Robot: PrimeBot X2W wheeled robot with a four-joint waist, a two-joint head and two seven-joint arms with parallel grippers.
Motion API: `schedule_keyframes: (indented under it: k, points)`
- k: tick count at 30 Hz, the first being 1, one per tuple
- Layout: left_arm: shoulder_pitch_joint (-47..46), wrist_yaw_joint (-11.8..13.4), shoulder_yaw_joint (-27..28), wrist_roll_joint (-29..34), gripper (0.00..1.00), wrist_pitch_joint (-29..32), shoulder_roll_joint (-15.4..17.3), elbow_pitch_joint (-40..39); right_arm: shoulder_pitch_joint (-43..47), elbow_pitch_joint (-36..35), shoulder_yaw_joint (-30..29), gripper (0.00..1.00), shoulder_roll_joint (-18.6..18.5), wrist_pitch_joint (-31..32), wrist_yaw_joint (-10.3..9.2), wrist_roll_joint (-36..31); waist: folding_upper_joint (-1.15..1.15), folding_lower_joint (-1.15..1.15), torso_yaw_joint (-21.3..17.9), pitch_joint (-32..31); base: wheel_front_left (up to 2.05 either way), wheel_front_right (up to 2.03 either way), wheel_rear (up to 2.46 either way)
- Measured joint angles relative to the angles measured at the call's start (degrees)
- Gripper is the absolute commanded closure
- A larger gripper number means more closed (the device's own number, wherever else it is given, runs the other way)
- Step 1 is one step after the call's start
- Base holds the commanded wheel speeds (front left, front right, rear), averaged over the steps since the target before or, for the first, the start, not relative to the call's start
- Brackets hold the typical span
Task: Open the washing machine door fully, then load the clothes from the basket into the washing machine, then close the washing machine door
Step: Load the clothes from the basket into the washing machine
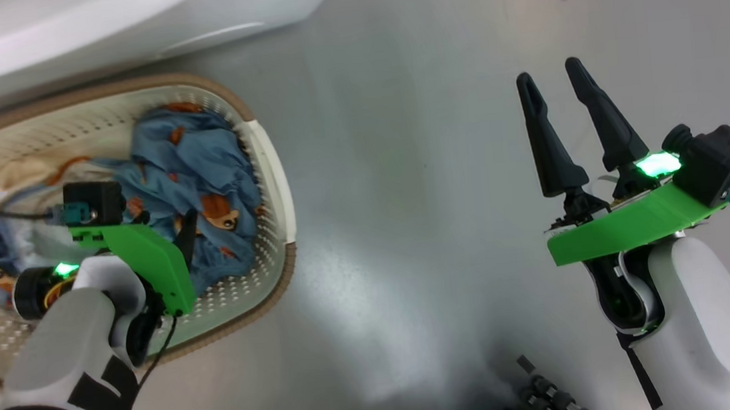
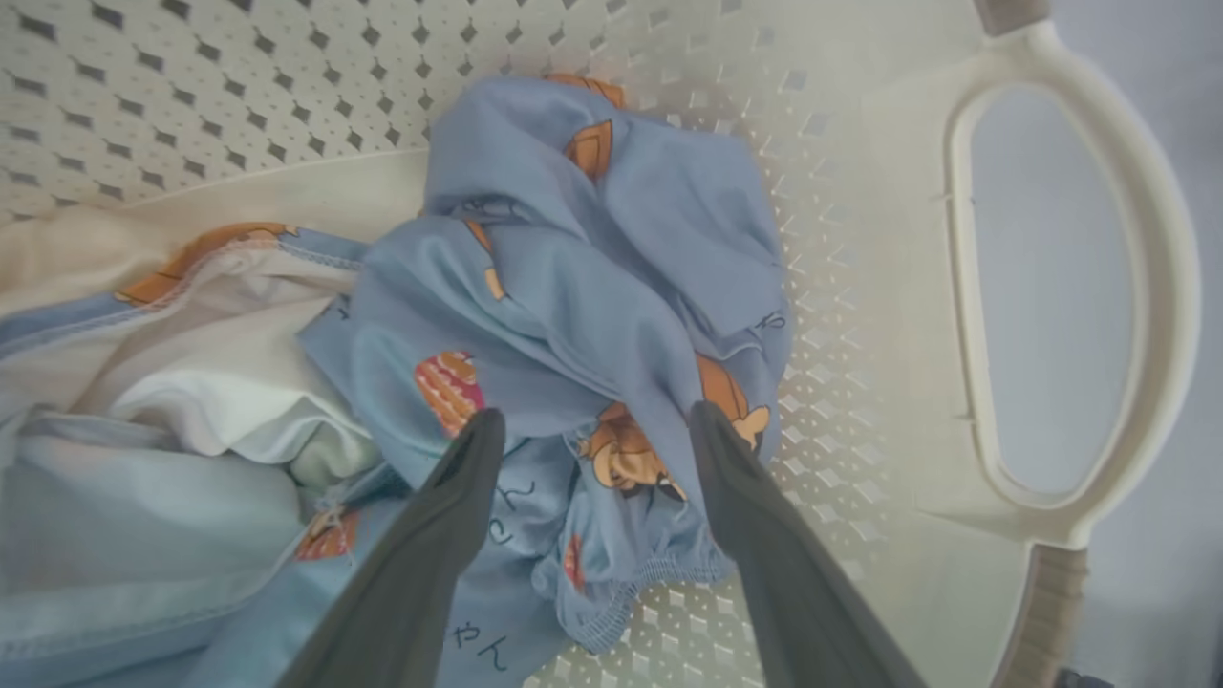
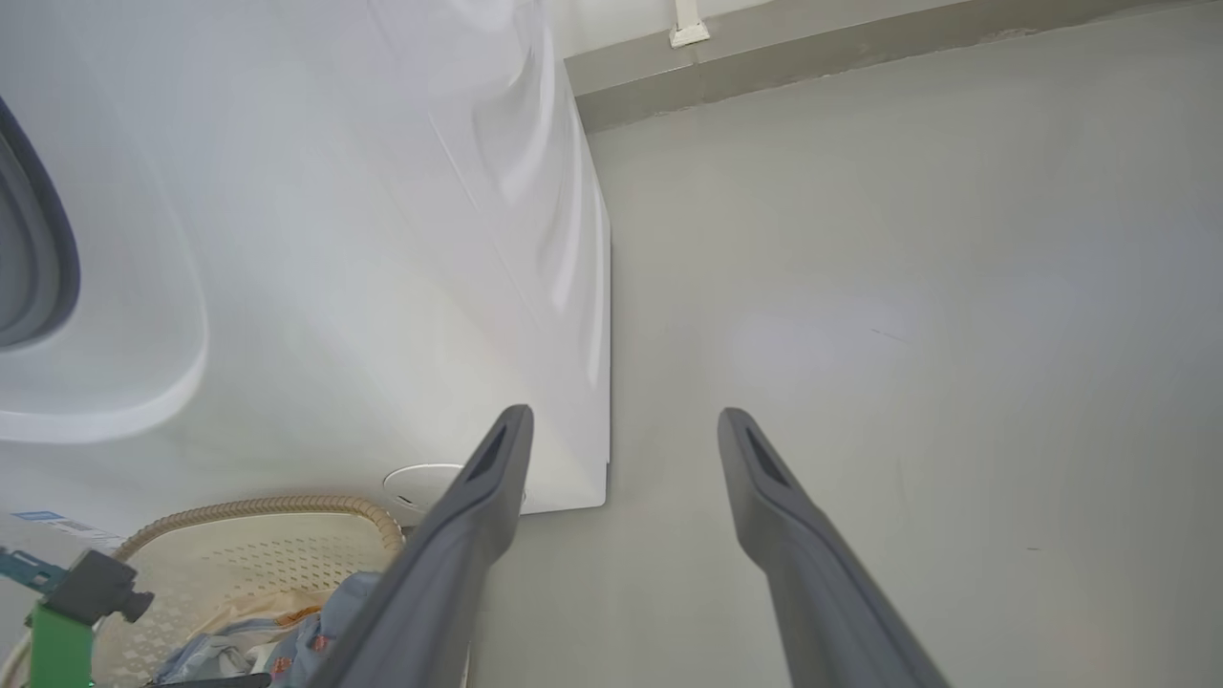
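Observation:
I will next grab the blue clothes (image 2: 592, 287) with my left gripper by a raised fold (image 2: 633, 384), which stands up between my fingers while the rest lies loose in the basket.
The cream perforated basket (image 1: 268, 174) stands on the floor at the left, just below the white washing machine (image 1: 86, 24). Blue clothes (image 1: 200, 160) with orange-brown figures lie crumpled inside it. My left gripper (image 1: 173, 233) reaches down into the basket. In the left wrist view it (image 2: 594, 420) is open, its fingertips (image 2: 482, 430) set on either side of a raised fold of the clothes (image 2: 592, 287). My right gripper (image 1: 550, 73) hangs open over bare floor to the right, holding nothing. The washing machine's round door opening is partly in view at the left edge of the right wrist view.
The washing machine's white front (image 3: 334, 239) and a strip of grey gasket (image 3: 29, 258) show in the right wrist view, with the basket (image 3: 287, 535) below. Grey floor (image 1: 404, 194) spreads between the arms. A dark part of the robot's base (image 1: 545, 402) sits low in the head view.

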Motion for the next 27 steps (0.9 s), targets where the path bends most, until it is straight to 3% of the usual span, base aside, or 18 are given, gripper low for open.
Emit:
schedule_keyframes:
  k: [8,17,19,27]
  points:
    - [-3.77,0.0,-5.06,-4.78,0.0,2.97,1.0,3.03,-1.16,-0.21,1.03,0.0,1.01,-0.4,0.0,0.04,0.0,0.0,-2.77,3.29,0.0,0.0,0.0]
    - [-8.31,0.0,-6.98,-6.94,0.0,2.98,0.42,11.01,-2.21,-0.27,2.19,0.0,1.43,-0.4,0.0,0.23,0.0,0.0,-5.52,5.2,0.0,0.0,0.0]
    - [-8.78,0.0,-7.26,-7.15,0.98,3.02,-0.15,12.33,-2.21,-0.27,2.24,0.0,1.47,-0.4,0.0,0.23,0.0,0.0,-5.82,5.24,0.0,0.0,0.0]
    - [-8.93,0.0,-9.28,-9.88,1.0,1.94,-0.89,12.04,-2.21,-0.23,2.04,0.0,1.52,-0.4,0.0,0.2,0.0,0.0,-5.32,4.17,0.0,0.0,0.0]
